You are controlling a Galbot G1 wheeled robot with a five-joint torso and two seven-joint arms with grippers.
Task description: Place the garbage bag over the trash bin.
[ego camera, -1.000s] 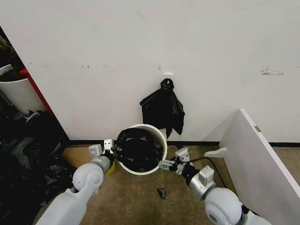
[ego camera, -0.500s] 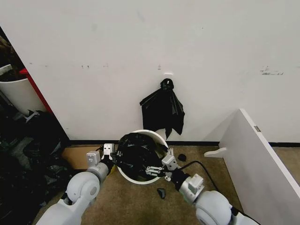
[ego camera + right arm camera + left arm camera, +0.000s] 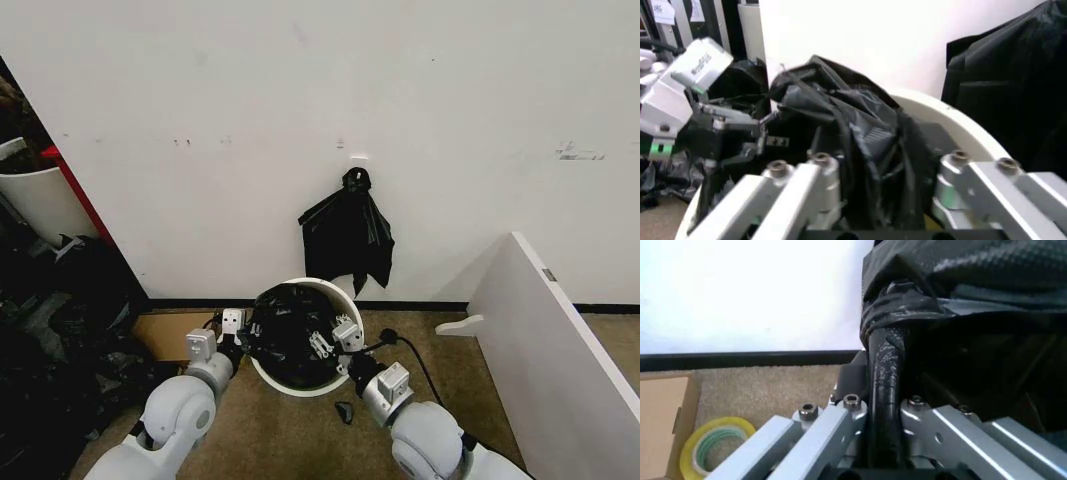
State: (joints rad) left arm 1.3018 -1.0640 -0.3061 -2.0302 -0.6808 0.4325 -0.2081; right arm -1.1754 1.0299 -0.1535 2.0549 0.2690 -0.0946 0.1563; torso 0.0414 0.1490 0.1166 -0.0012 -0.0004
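Note:
Next, my right gripper grabs the garbage bag's raised fold, because the rest of the film (image 3: 283, 335) slumps loosely in the bin's opening.
The trash bin (image 3: 339, 296) is a round cream-white bucket on the floor by the wall, and its rim (image 3: 943, 117) curves past my right gripper. The garbage bag (image 3: 285, 325), crinkled glossy black film, is bunched in the bin's mouth. At the bin's left rim, my left gripper (image 3: 230, 337) is shut on a twisted strand of the bag (image 3: 883, 370). My right gripper (image 3: 335, 338) reaches over the right rim into the opening. It is open, with bag folds (image 3: 863, 135) lying between its fingers (image 3: 807, 180).
A knotted black plastic bunch (image 3: 347, 235) hangs on the wall above the bin. A white board (image 3: 545, 345) leans at the right. Dark clutter (image 3: 60, 330) and a white container (image 3: 35, 200) fill the left. On the floor lie tape (image 3: 710, 452), cardboard (image 3: 165, 335) and a small black scrap (image 3: 343, 410).
My right gripper has moved left from outside the bin's right side, over the rim and into the opening among the bag folds. My left gripper has kept its hold at the left rim.

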